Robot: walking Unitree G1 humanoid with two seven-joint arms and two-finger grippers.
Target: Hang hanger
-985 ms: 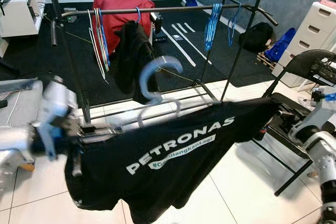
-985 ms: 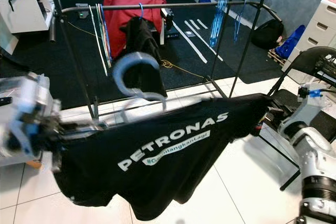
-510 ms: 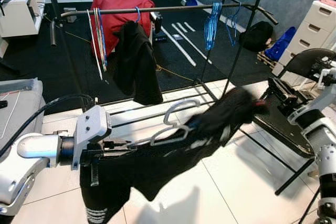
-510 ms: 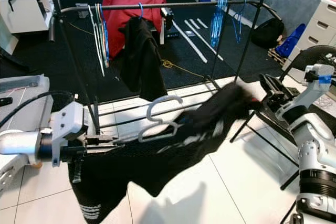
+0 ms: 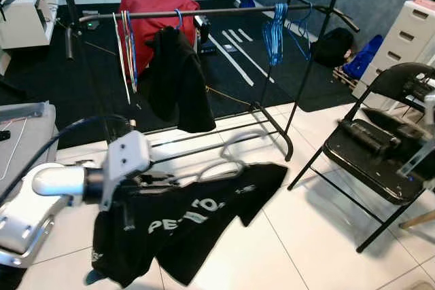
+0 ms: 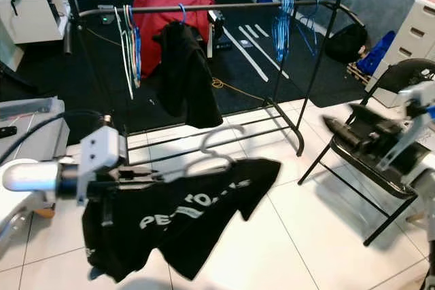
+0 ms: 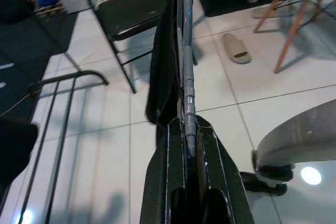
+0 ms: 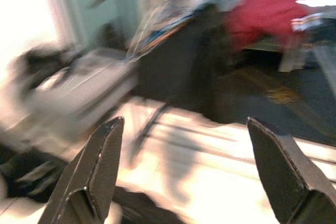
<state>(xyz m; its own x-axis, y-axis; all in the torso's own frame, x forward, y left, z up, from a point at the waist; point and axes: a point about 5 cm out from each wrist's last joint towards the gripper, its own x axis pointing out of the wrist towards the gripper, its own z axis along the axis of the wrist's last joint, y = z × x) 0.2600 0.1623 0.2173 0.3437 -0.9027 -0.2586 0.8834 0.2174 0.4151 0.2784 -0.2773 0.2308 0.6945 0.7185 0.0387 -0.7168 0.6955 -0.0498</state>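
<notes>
Next, my right gripper grabs the hanger by its loose end. My left gripper still holds one end of the hanger.
A grey hanger [image 5: 228, 149] carries a black T-shirt [image 5: 183, 222] with white lettering, which droops toward the tiled floor. My left gripper [image 7: 187, 132] is shut on one end of the hanger's bar, low at the left, in front of the clothes rail [image 5: 217, 11]. In the left wrist view the hanger bar [image 7: 187, 66] runs straight out between the fingers, with the shirt hanging beside it. My right gripper [image 8: 184, 124] is open with nothing between its fingers. It is blurred, out at the right above the chair, apart from the shirt.
On the rail hang a black garment [image 5: 175, 76], blue hangers [image 5: 275, 28] and a few thin hangers [image 5: 128, 49]. A black folding chair [image 5: 397, 188] stands at the right, with white drawers [image 5: 408, 35] behind it. A grey bin [image 5: 20, 134] is at the left.
My right gripper has let go of the shirt's far end and pulled back to the right. The shirt, stretched between both grippers before, has dropped and now hangs from the hanger.
</notes>
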